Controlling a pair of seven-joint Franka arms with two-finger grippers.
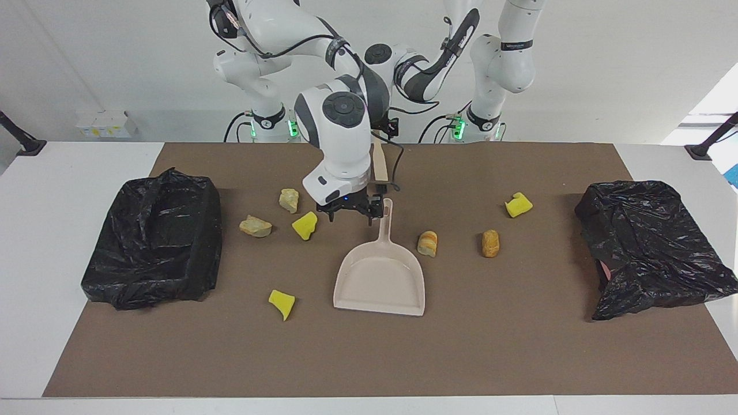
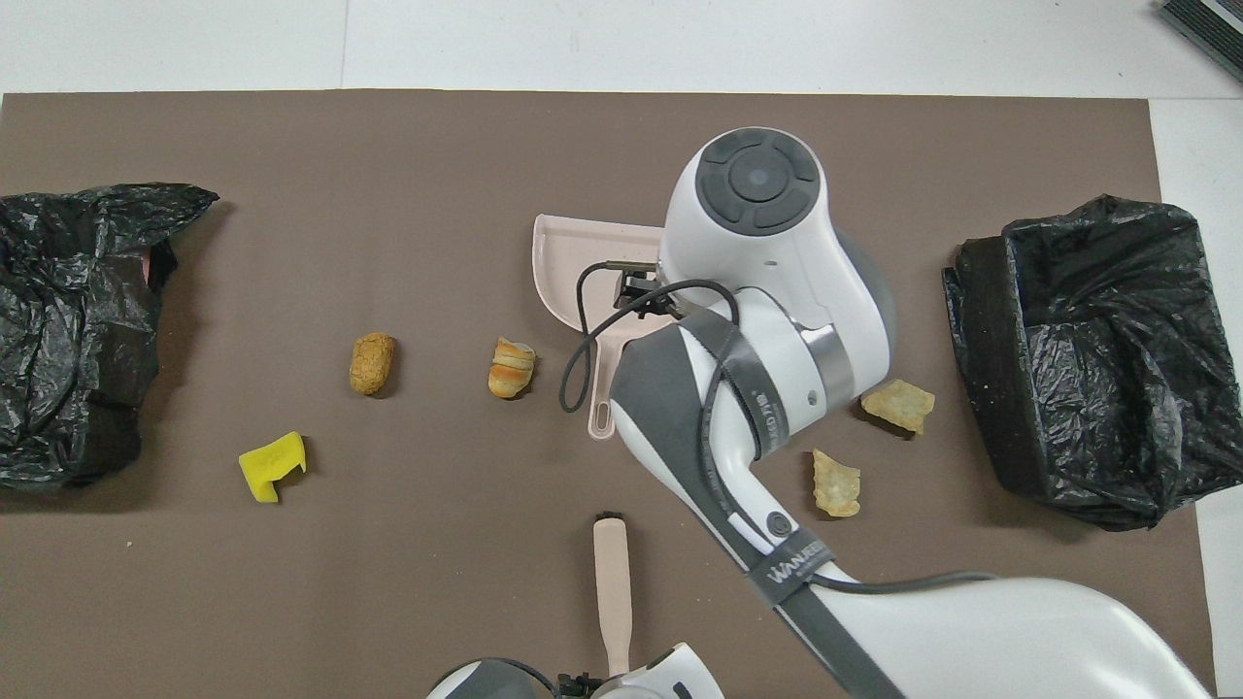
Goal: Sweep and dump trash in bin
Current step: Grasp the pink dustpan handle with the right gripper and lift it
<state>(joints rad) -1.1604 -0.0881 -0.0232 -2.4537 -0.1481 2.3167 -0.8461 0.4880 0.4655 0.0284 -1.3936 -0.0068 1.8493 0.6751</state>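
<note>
My right gripper takes hold of the dustpan by its narrow handle (image 2: 603, 396) next, since the broad pan (image 2: 588, 256) spreads far wider than my fingers open.
Several trash lumps lie on the brown mat: beige stone pieces (image 1: 289, 200) (image 1: 255, 226), yellow sponge chunks (image 1: 304, 225) (image 1: 281, 303) (image 1: 518, 204) and bread-like rolls (image 1: 427, 242) (image 1: 490, 242). The pale pink dustpan (image 1: 380, 276) lies mid-mat with its handle (image 1: 386, 216) pointing at the robots. My right gripper (image 1: 351, 214) hangs open and empty, low beside that handle's end. The beige brush (image 1: 380, 167) lies nearer to the robots. My left gripper (image 1: 385, 131) sits at its handle's end, largely hidden by the right arm.
Two bins lined with black bags stand on the mat, one (image 1: 155, 242) at the right arm's end and one (image 1: 651, 242) at the left arm's end. In the overhead view the right arm (image 2: 757, 320) covers part of the dustpan and two sponge chunks.
</note>
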